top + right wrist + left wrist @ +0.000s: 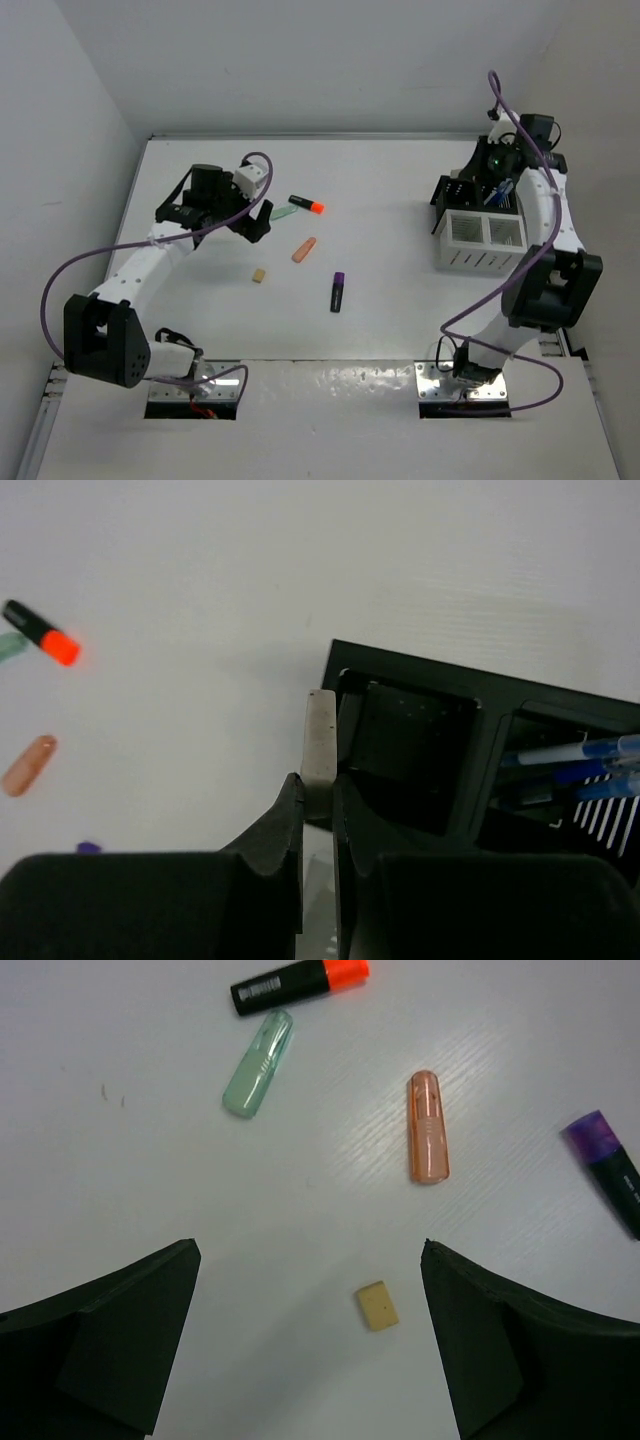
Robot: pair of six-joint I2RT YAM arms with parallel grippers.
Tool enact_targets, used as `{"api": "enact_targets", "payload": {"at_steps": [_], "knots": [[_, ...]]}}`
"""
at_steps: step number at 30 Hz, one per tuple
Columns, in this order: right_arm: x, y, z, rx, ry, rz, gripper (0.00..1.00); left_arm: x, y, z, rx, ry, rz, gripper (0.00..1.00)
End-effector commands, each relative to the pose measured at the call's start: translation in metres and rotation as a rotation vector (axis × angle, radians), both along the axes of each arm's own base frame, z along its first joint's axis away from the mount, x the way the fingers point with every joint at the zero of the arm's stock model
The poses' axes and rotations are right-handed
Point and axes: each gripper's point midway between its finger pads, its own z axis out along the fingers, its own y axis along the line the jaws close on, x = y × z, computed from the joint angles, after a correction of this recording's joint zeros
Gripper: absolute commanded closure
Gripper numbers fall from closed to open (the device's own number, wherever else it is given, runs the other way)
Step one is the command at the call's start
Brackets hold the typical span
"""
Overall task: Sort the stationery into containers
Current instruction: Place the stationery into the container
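The pale eraser is over the organiser's edge and would land on that edge or outside if I opened now; my right gripper must first lower it about 6 cm and move it about 2 cm to the right, into the organiser's open section.
My left gripper (310,1250) is open above the table, with a small beige eraser (377,1305) on the surface between its fingers, nearer the right one. Beyond it lie a mint green highlighter (258,1064), an orange-tipped black highlighter (298,985), an orange highlighter (428,1127) and a purple-black highlighter (610,1170). My right gripper (318,790) is shut on a pale eraser (320,740), held upright over the left edge of the black organiser (405,670). Blue pens (575,765) lie in the organiser's right part. The white slatted box (482,240) stands in front of the organiser (462,190).
The loose items sit in the table's left middle: eraser (259,275), orange highlighter (303,250), purple-black highlighter (338,291). White walls close in the table at the back and left. The containers stand at the right, close to the right arm.
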Motion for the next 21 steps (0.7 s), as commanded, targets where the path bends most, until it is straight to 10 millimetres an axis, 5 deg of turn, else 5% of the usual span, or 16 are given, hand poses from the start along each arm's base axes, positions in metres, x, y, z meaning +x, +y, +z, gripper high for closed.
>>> {"api": "enact_targets", "payload": {"at_steps": [1,7,11,13,16,21], "knots": [[0.01,-0.02,-0.012,-0.127,0.044,0.026,1.0,0.002,0.018,-0.013,0.06,0.057,0.047,0.0],[0.018,-0.036,-0.048,-0.162,0.168,-0.003,0.99,-0.004,0.044,-0.039,0.144,0.119,0.1,0.01],[0.013,-0.039,-0.057,-0.168,0.221,-0.002,0.61,-0.012,0.048,-0.056,0.176,0.168,0.099,0.01],[0.012,-0.036,-0.051,-0.149,0.216,-0.012,0.47,-0.017,0.049,-0.073,0.197,0.222,0.088,0.03],[0.007,-0.019,-0.03,-0.069,0.179,0.008,0.44,-0.022,0.048,-0.093,0.217,0.288,0.077,0.09],[-0.009,0.037,0.015,0.095,0.123,0.106,0.43,-0.03,0.039,-0.123,0.249,0.381,0.066,0.17]]}}
